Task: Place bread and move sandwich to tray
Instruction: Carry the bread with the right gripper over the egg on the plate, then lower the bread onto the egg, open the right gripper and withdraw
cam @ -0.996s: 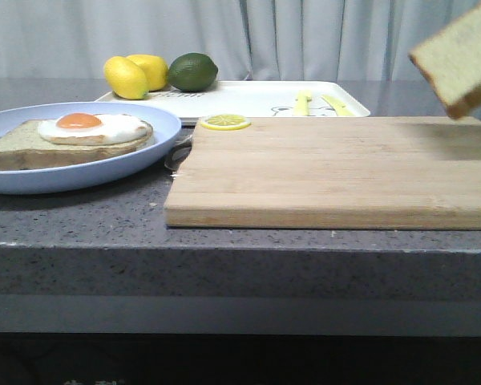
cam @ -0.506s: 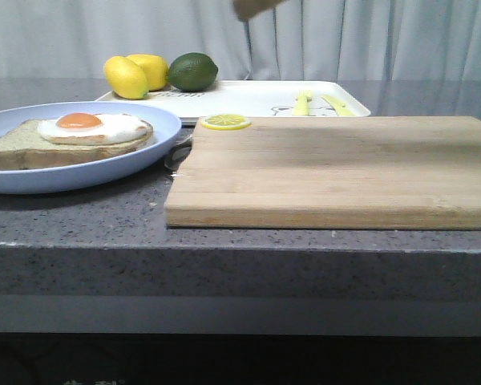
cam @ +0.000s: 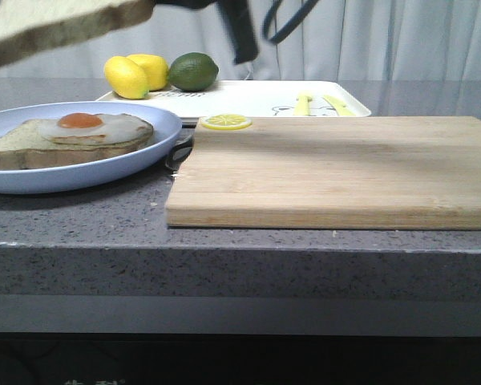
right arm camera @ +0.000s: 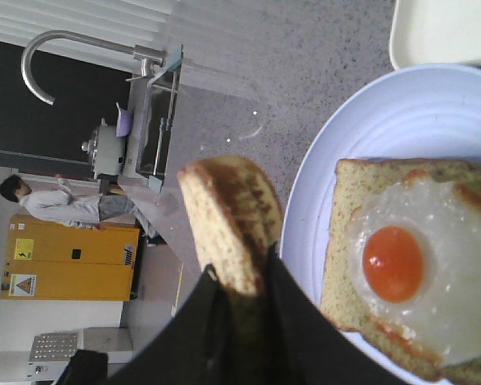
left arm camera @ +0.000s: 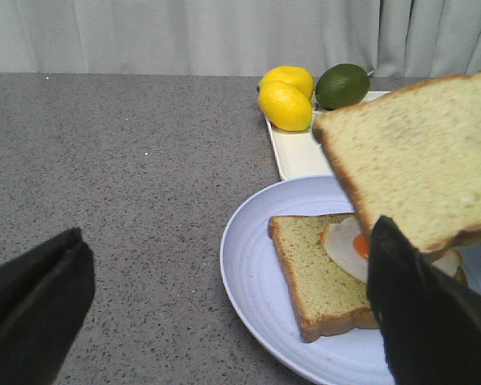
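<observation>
My right gripper holds the bread slice, which hangs tilted in the air above the egg-topped sandwich (cam: 84, 138) in the front view. It's too early to let go: it should keep holding the slice and lower it about 6 cm first, until the slice is down on the sandwich.
The bread (cam: 60, 28), a thick brown-crusted slice, hangs tilted in the air above the pale blue plate (cam: 156, 128). My right gripper (right arm camera: 240, 281) is shut on its edge; it reaches in from the top of the front view. The sandwich (cam: 64, 140), a bread slice topped with a fried egg (right arm camera: 417, 265), lies on that plate. The white tray (cam: 256, 98) stands at the back behind the cutting board. My left gripper (left arm camera: 232, 321) stands wide open beside the plate (left arm camera: 256, 281), holding nothing, with the bread (left arm camera: 417, 160) hanging above and in front of it.
A wooden cutting board (cam: 337, 172) fills the middle and right of the counter, with a lemon slice (cam: 225, 122) at its far left corner. Two lemons (cam: 132, 74) and a lime (cam: 192, 70) sit on the tray's left end. The counter's front edge runs just before the board.
My right gripper has carried the bread from the upper right across the top of the view to the left, above the plate with the sandwich. Its shadow now falls on the egg.
</observation>
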Available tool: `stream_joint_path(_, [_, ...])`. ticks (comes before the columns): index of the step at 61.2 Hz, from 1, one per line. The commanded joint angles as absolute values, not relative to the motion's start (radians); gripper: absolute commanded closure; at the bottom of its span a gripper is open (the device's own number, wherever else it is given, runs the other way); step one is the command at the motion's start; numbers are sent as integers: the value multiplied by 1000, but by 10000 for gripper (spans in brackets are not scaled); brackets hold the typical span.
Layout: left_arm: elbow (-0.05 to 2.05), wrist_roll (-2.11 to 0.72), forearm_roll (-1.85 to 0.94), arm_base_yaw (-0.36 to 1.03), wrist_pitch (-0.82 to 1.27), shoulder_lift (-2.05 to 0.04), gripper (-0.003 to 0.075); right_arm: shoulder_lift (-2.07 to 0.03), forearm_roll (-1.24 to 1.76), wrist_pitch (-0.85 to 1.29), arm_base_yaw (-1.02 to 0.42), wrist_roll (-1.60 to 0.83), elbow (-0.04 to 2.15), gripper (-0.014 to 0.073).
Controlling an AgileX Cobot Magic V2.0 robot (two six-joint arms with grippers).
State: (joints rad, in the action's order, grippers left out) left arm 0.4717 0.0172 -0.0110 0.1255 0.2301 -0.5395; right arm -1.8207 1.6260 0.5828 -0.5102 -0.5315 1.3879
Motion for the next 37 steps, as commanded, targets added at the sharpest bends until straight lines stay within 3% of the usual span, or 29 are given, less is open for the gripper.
stream_joint_path(1, [509,18,-18,131,145,-548,50,-1840,1696,639,-515,-550,1468,652])
stream_joint_path(11, [509,18,-18,131,145,-548,50,-1915,1698,653,-515,-550,1493,619])
stream_joint_path(27, [509,18,-18,131,145,-548,50,-1932,1668,670,-512,-550,1490,449])
stream_joint_path(37, [509,18,-18,131,145,-548,50,-1932,1655,739,-483,-550,1487,440])
